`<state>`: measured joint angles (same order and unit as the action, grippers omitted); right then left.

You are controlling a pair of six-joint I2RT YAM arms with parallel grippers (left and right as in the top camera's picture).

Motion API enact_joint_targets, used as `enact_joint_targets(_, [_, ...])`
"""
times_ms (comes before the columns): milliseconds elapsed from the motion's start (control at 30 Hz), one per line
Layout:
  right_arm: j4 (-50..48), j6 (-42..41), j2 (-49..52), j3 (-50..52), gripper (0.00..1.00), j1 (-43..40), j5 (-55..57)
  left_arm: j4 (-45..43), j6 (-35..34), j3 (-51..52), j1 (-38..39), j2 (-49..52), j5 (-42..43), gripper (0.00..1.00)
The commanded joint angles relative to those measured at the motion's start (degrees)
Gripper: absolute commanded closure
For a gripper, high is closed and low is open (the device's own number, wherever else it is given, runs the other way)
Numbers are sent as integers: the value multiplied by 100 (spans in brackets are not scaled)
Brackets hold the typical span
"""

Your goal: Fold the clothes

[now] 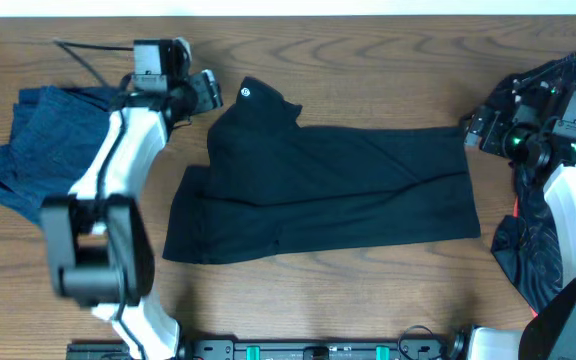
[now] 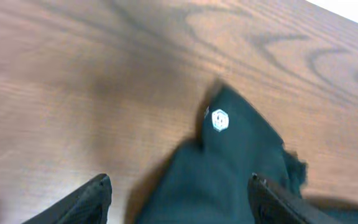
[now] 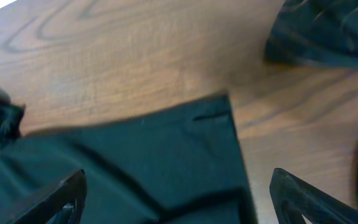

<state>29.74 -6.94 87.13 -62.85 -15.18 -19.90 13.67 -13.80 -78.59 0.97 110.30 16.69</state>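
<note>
The garment's far corner is opposite the white logo. My right gripper next needs to grab that corner to fold over the far edge of the black garment (image 1: 328,190).
A black garment (image 1: 328,190) lies partly folded across the middle of the table, a small white logo (image 1: 245,93) at its far left corner. My left gripper (image 1: 211,92) is open beside that corner; in the left wrist view its fingers (image 2: 179,193) straddle the fabric (image 2: 229,168) below the logo (image 2: 220,120). My right gripper (image 1: 476,128) is open above the garment's far right corner; the right wrist view shows its fingers (image 3: 179,193) apart over that corner (image 3: 166,155).
A crumpled blue garment (image 1: 28,140) lies at the far left under my left arm. A dark garment pile (image 1: 558,170) lies at the right edge under my right arm, also showing in the right wrist view (image 3: 328,31).
</note>
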Motion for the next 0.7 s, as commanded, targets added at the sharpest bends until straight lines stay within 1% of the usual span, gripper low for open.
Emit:
enact_joint_targets(0, [83, 17, -13, 2, 8, 63, -133, -442, 13, -155, 24, 588, 568, 28])
enact_joint_targets(100, [175, 15, -13, 2, 8, 63, -131, -859, -63, -155, 90, 979, 584, 28])
enact_joint_targets(233, [227, 15, -13, 2, 8, 63, -131, -1143, -61, -155, 243, 1307, 584, 28])
enact_joint_targets(400, [240, 15, -13, 2, 9, 63, -131, -1207, -61, -155, 470, 1458, 581, 29])
enact_joint_targets(467, [240, 15, -13, 2, 9, 63, -131, -1176, -61, -153, 549, 1478, 575, 32])
enact_joint_targets(500, [238, 15, -13, 2, 9, 63, -129, -1147, -63, -153, 577, 1478, 522, 37])
enact_joint_targets(633, [240, 17, -13, 2, 10, 63, -68, -1027, -66, -153, 619, 1478, 356, 73])
enact_joint_targets(667, [245, 17, -11, 2, 9, 63, 13, -997, -66, -153, 612, 1478, 352, 79])
